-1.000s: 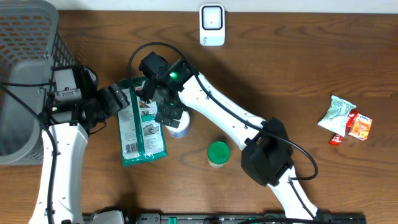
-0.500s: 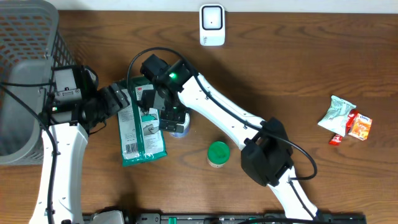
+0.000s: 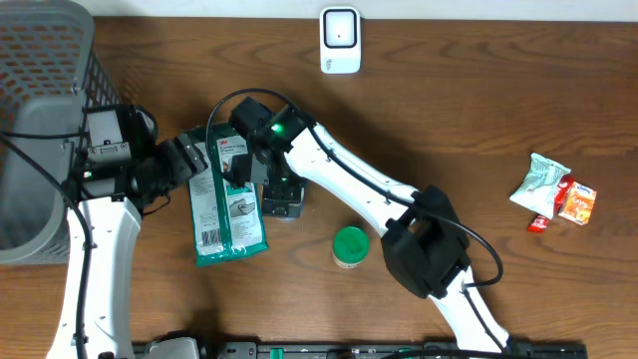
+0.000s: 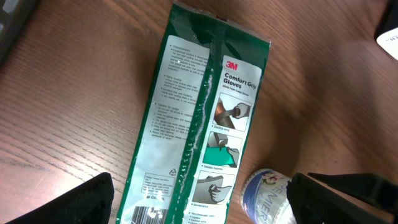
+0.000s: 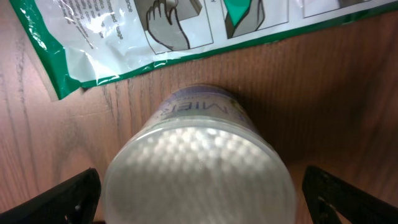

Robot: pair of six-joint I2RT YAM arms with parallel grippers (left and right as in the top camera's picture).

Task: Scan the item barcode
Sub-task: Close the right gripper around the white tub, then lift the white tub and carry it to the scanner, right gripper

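My right gripper will next grab the tub (image 5: 199, 158) across its clear-lidded end (image 5: 199, 174), so the tub's printed side stays uncovered for scanning the barcode.
A green and white 3M glove packet (image 3: 227, 204) lies flat on the wooden table, its barcode (image 4: 152, 214) near the lower end. A round tub with a clear lid (image 5: 196, 162) stands just right of the packet. My right gripper (image 5: 199, 202) is open and straddles the tub, one finger (image 5: 71, 196) on each side without touching it; in the overhead view this gripper (image 3: 281, 197) covers the tub. My left gripper (image 4: 205, 208) is open above the packet's upper end, holding nothing. A white scanner (image 3: 340, 40) stands at the table's far edge.
A grey mesh basket (image 3: 40, 120) fills the far left corner. A jar with a green lid (image 3: 350, 246) sits in front of the tub. Snack packets (image 3: 543, 184) and an orange box (image 3: 576, 203) lie at the right.
My right gripper has shifted over the tub, which showed beside it a second ago and is now covered from above. The left arm and the packet have stayed still.
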